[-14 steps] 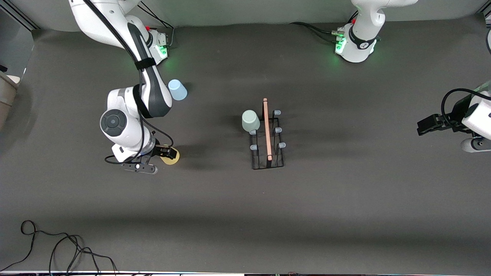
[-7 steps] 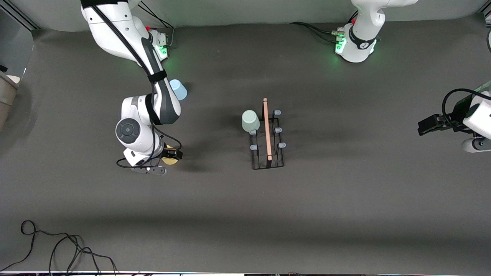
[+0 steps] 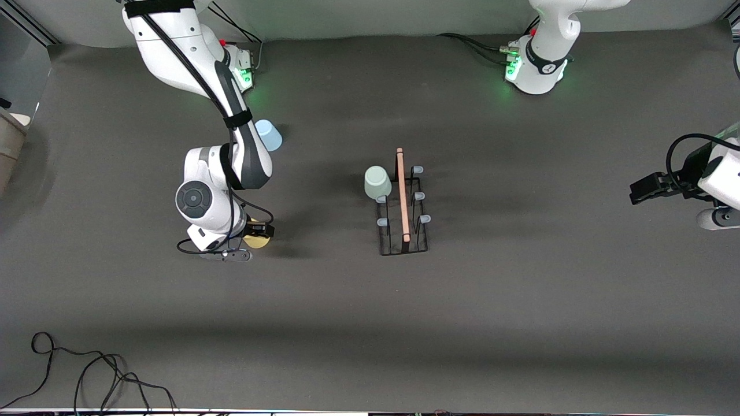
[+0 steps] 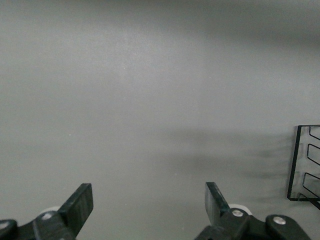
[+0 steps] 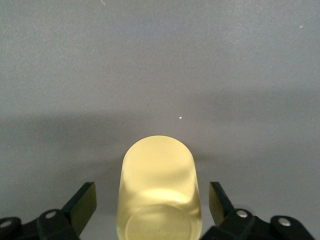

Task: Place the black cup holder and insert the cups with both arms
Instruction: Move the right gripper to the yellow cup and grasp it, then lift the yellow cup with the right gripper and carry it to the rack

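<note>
The yellow cup (image 3: 258, 242) (image 5: 158, 190) has my right gripper's fingers on either side of it, so my right gripper should close on it.
The black cup holder (image 3: 403, 242) stands mid-table, its wooden rod handle (image 3: 402, 193) on top. A grey-green cup (image 3: 377, 181) sits upside down on one of its pegs, on the side toward the right arm's end. The light blue cup (image 3: 269, 136) stands close to the right arm's base. My right gripper (image 3: 255, 234) (image 5: 151, 194) is open around the yellow cup (image 3: 258, 242) (image 5: 158, 190), with a gap on each side. My left gripper (image 3: 636, 192) (image 4: 148, 194) waits open and empty at the left arm's end. A corner of the holder (image 4: 304, 165) shows in its wrist view.
A loose black cable (image 3: 92, 370) lies near the front camera at the right arm's end. A beige object (image 3: 8, 138) sits off the table edge there. Dark grey cloth (image 3: 520, 300) covers the table.
The right arm has swung a little toward the holder and settled over the yellow cup, covering more of it. The left arm has not moved.
</note>
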Available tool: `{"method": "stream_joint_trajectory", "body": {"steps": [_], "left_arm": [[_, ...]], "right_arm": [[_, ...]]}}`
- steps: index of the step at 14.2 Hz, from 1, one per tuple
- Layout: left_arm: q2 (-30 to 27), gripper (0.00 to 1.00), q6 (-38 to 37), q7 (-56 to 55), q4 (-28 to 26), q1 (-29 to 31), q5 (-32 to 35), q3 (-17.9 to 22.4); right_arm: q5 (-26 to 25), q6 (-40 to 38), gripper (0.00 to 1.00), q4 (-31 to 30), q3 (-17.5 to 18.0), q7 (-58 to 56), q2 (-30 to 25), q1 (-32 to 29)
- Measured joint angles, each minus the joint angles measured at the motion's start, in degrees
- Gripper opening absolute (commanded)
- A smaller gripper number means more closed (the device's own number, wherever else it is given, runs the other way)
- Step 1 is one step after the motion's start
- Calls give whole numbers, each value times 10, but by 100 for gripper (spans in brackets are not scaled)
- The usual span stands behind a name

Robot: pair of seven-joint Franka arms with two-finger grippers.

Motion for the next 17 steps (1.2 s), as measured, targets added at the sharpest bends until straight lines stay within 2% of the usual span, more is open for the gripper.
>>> {"method": "stream_joint_trajectory", "body": {"steps": [2,3,4,8,10,14,17], "left_arm": [[0,100,0,0,0,0,0,0],[0,100,0,0,0,0,0,0],[0,100,0,0,0,0,0,0],[0,100,0,0,0,0,0,0],[0,100,0,0,0,0,0,0],[0,100,0,0,0,0,0,0],[1,100,0,0,0,0,0,0]], "right_arm": [[4,0,29,-5,0,-12,0,1],[5,0,8,-7,0,-20,0,1],[5,0,0,-8,0,-24,-1,1],[7,-25,0,-5,-1,-28,-12,1],[9,-73,0,12,-5,-28,-37,1],[13,-162,0,67,-9,20,-108,1],[13,-214,0,136,-1,103,-122,6]]}}
